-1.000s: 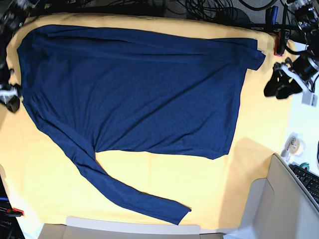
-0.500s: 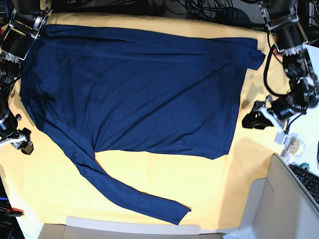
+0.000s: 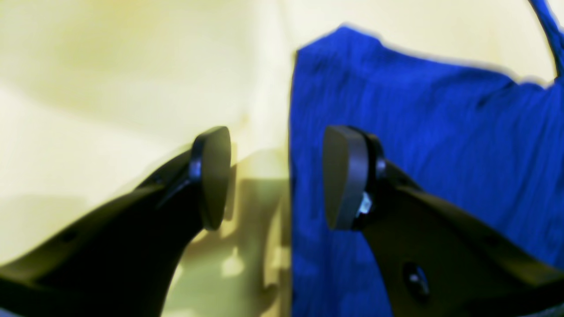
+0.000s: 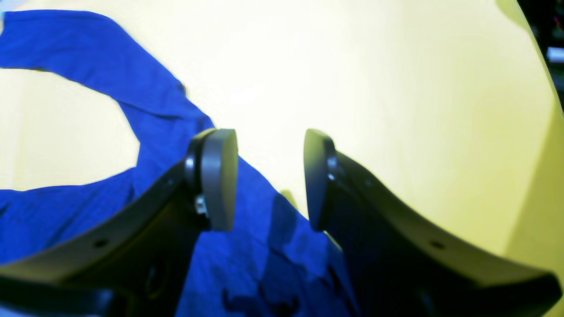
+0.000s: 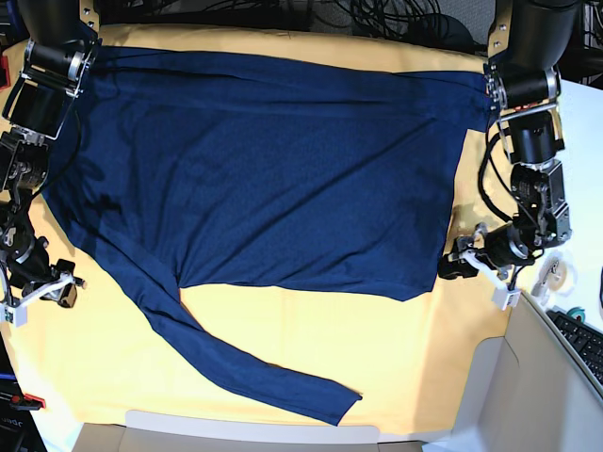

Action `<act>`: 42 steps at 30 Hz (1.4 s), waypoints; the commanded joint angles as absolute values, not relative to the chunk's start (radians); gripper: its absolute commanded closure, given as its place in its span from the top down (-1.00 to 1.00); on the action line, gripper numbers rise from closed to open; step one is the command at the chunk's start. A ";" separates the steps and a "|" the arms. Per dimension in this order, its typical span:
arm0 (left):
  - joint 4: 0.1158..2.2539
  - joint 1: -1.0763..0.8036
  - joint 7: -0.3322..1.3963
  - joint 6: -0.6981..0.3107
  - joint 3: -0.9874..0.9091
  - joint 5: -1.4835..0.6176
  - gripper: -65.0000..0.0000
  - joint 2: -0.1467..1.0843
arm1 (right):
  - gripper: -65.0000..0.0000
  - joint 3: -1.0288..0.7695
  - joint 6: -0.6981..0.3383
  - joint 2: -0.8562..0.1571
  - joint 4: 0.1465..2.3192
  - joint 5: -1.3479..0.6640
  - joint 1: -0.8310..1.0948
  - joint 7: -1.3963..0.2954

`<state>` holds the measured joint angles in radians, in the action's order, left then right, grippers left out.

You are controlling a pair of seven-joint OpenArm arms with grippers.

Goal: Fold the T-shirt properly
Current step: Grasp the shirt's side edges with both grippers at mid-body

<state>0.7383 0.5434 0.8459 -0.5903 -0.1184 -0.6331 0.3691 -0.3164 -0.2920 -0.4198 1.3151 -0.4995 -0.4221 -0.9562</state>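
Note:
I need to move my left gripper over the T-shirt before I close on it, because the fingers span mostly table cloth beside the T-shirt's hem [image 5: 436, 269] [image 3: 304, 164].
The dark navy T-shirt [image 5: 264, 169] lies spread flat on the yellow table cloth, one long sleeve [image 5: 245, 363] trailing toward the front edge. My left gripper [image 5: 455, 266] stands open at the shirt's right hem near its lower corner. In the left wrist view, the left gripper [image 3: 277, 176] straddles the T-shirt [image 3: 418, 132] edge, one finger over cloth and one over fabric. My right gripper [image 5: 62, 295] is open just off the shirt's left side. In the right wrist view, the right gripper [image 4: 269, 176] hovers above the edge of the T-shirt [image 4: 66, 207]. Neither gripper holds anything.
The yellow table cloth [image 5: 311, 339] covers the table. A grey box edge [image 5: 490, 395] and a keyboard [image 5: 584, 344] sit at the front right, with a tape roll [image 5: 556, 275] beside them. Cables [image 5: 396, 14] crowd the back edge.
Both arms have swung down from the far corners toward me. The left gripper has come in to the right hem, the right gripper to the shirt's left side. The shirt has not moved.

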 commanded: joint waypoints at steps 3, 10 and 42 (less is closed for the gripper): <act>0.636 0.618 0.745 -0.593 -0.096 -0.647 0.00 0.390 | -0.25 -0.321 -0.295 -0.440 1.339 -0.510 -0.452 -0.932; 0.593 0.638 0.670 -0.593 -0.093 -0.648 0.00 0.390 | -0.25 -0.321 -0.295 -0.440 1.339 -0.512 -0.452 -0.932; 0.593 0.641 0.668 -0.593 -0.093 -0.647 -0.14 0.277 | -0.24 -0.321 -0.295 -0.438 1.337 -0.513 -0.444 -0.937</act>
<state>0.5785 0.6071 0.6773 -0.5835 -0.0925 -0.6373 0.2687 -0.3164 -0.2920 -0.4175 1.3193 -0.5003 -0.4179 -0.9581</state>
